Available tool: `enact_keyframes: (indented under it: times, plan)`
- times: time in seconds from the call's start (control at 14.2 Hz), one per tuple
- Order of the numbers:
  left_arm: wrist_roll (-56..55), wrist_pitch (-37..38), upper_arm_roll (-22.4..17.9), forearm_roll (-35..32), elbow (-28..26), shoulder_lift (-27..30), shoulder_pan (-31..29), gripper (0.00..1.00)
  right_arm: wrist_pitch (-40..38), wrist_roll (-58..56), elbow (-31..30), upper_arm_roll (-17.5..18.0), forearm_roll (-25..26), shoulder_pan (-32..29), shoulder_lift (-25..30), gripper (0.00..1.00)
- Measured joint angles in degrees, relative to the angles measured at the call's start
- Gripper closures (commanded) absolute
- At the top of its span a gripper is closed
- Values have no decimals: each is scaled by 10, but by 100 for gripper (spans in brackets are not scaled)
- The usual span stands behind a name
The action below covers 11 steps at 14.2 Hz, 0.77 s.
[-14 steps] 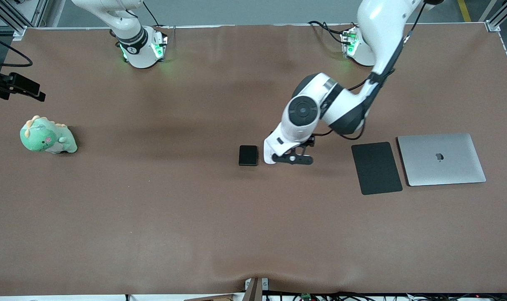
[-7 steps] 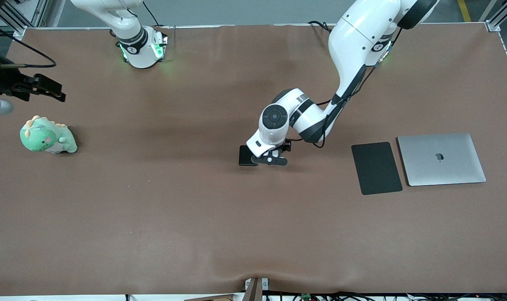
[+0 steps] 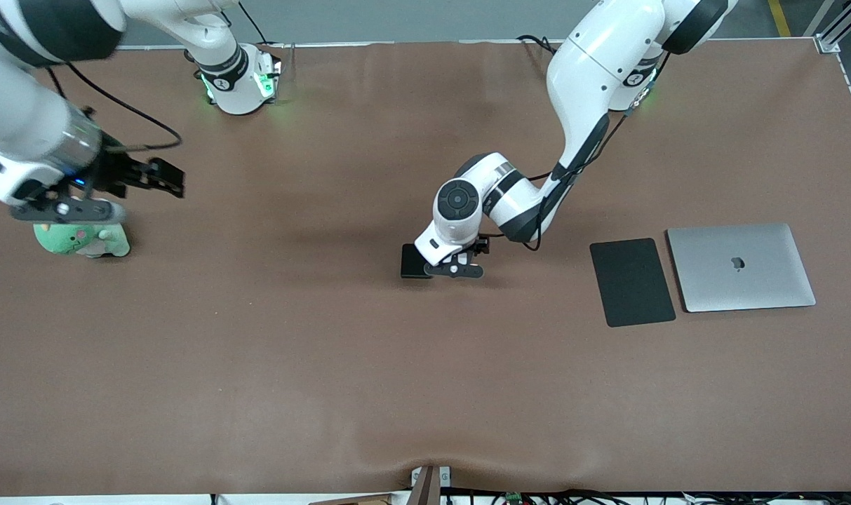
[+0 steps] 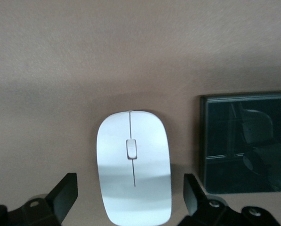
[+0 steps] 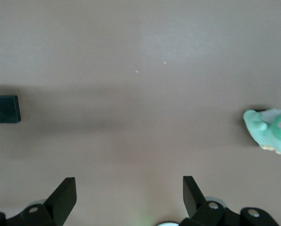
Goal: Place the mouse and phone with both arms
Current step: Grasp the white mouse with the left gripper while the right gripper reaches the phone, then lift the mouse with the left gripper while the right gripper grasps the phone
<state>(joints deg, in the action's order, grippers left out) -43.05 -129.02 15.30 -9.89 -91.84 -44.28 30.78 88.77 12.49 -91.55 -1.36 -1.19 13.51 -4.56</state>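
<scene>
I should close my left gripper now, and it would hold the white mouse. The gripper's fingers are on either side of the mouse, near the table.
The white mouse [image 4: 133, 167] lies on the brown table beside the black phone [image 4: 246, 141]. My left gripper [image 4: 129, 188] is low over the mouse, open, with a finger on each side of it and a gap on both sides. In the front view the left gripper [image 3: 452, 266] hides the mouse and covers one edge of the phone [image 3: 412, 261]. My right gripper [image 3: 172, 181] is open and empty, up in the air over the table at the right arm's end. In the right wrist view [image 5: 128, 188] the phone [image 5: 5, 108] shows small and far off.
A green dinosaur plush toy [image 3: 81, 240] sits at the right arm's end, partly under the right hand; it also shows in the right wrist view [image 5: 272, 129]. A black mouse pad [image 3: 632, 282] and a closed silver laptop [image 3: 741, 266] lie at the left arm's end.
My left gripper moved toward the phone, then came down low over the mouse. My right arm swung into view and its gripper moved out over the table past the plush toy.
</scene>
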Motion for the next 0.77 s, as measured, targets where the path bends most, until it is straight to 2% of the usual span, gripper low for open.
enact_keyframes:
  times: [0.14, 0.42, 0.49, 0.77]
  plan:
    - [-9, 0, 0, -1, 0, -4, 0, 17, 35, 28, -1, 1, 0, 34, -31, 0]
    - [-10, 0, 0, -1, -1, -5, 4, 62, 88, 38, -1, 0, -2, 57, -78, 0]
    - [-10, 1, 0, -1, 0, -5, 5, 70, 100, 38, -2, 0, -7, 58, -89, 0]
    - [-11, 45, -9, -23, 10, 7, -1, 75, 161, 40, -6, 0, -57, 67, -150, 0]
